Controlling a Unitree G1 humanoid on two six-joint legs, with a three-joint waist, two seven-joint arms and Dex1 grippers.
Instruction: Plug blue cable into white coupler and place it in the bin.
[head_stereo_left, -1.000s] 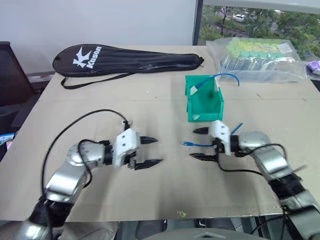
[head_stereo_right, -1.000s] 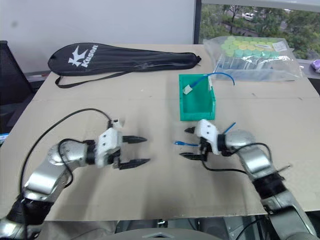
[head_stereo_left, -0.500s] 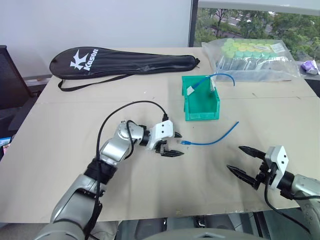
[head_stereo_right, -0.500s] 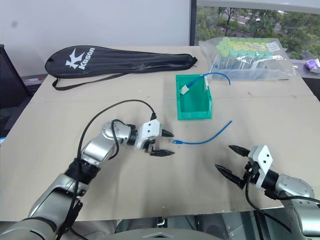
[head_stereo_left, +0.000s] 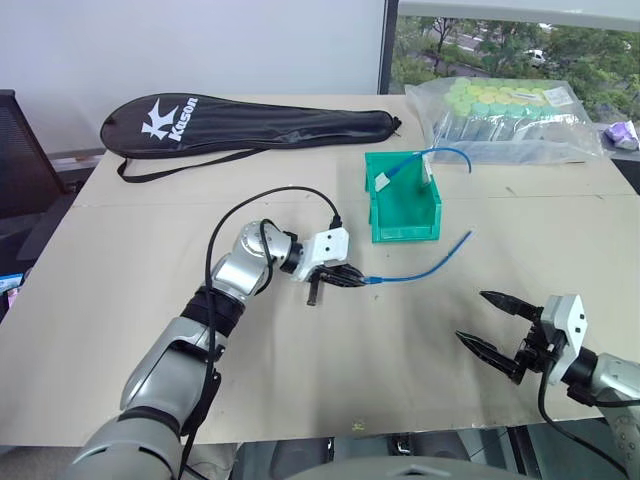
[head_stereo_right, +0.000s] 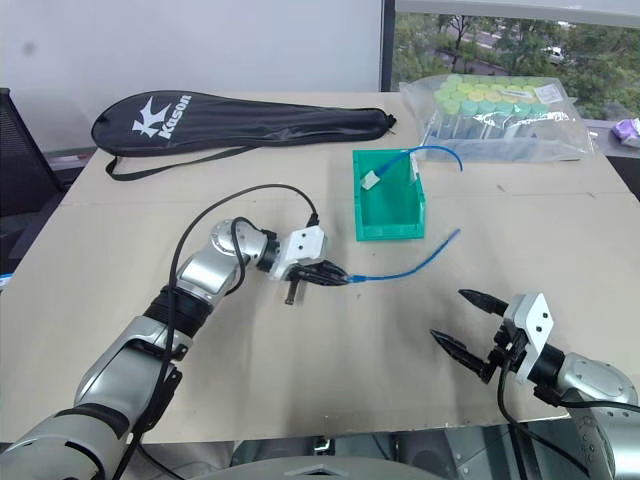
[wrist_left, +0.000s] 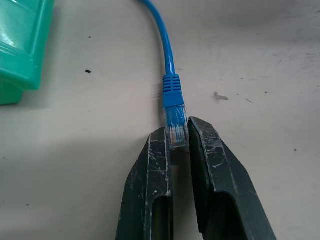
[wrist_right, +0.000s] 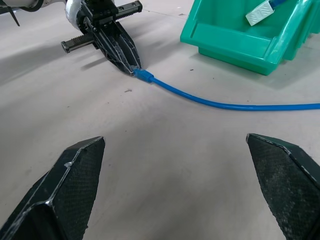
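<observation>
I should next grab the blue cable by the boot behind its plug (head_stereo_left: 374, 280) with my right gripper, as closed fingers cover the plug and the cord trails loosely.
The blue cable (head_stereo_left: 425, 266) lies on the cardboard table in a gentle curve, in front of the green bin (head_stereo_left: 423, 222). My left gripper (head_stereo_left: 358, 279) is shut on the cable's near plug; the left wrist view shows the clear plug (wrist_left: 175, 131) pinched between the fingertips (wrist_left: 159, 145). My right gripper (head_stereo_left: 471, 316) stands open near the table's front right, apart from the cable, its fingers (wrist_right: 75, 170) spread wide. The white coupler is in the green bin, on the end of another cable.
That other blue cable with the white coupler (head_stereo_left: 388, 181) on its end rests in the bin and trails over its back wall. A black racket bag (head_stereo_left: 250, 115) and a clear bag of green-capped tubes (head_stereo_left: 510, 120) lie at the back.
My left gripper swung right to the cable's plug and shut on it. My right gripper left the cable and drew back to the front right, still open.
</observation>
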